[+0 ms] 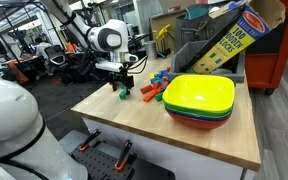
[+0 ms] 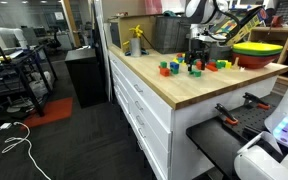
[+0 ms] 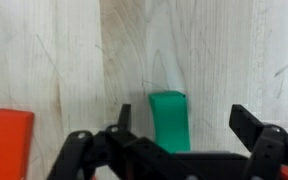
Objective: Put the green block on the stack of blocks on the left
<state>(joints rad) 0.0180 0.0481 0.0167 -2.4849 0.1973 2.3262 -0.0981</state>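
The green block point(image 1: 123, 94) point(image 3: 170, 122) is between my open fingers and both its long sides are free, so my gripper would hold the block if it closed now. It is time to close.
The green block point(image 3: 168, 120) lies flat on the wooden table, between my gripper's point(image 3: 185, 115) two fingers. The fingers are apart and do not touch it, so the gripper is open. In an exterior view the gripper point(image 1: 120, 80) hangs low over the block point(image 1: 123, 94) near the table's far corner. In an exterior view the gripper point(image 2: 196, 58) stands between two groups of blocks. The small tight group with red, blue and green blocks point(image 2: 171, 68) is on its left. An orange-red block point(image 3: 9, 142) lies to the left in the wrist view.
A loose jumble of coloured blocks point(image 1: 155, 87) lies beside a stack of bowls, yellow-green on top point(image 1: 200, 97). The bowls also show in an exterior view point(image 2: 256, 50). A tilted cardboard blocks box point(image 1: 234, 38) stands behind. The wooden table point(image 1: 134, 125) has drawers below.
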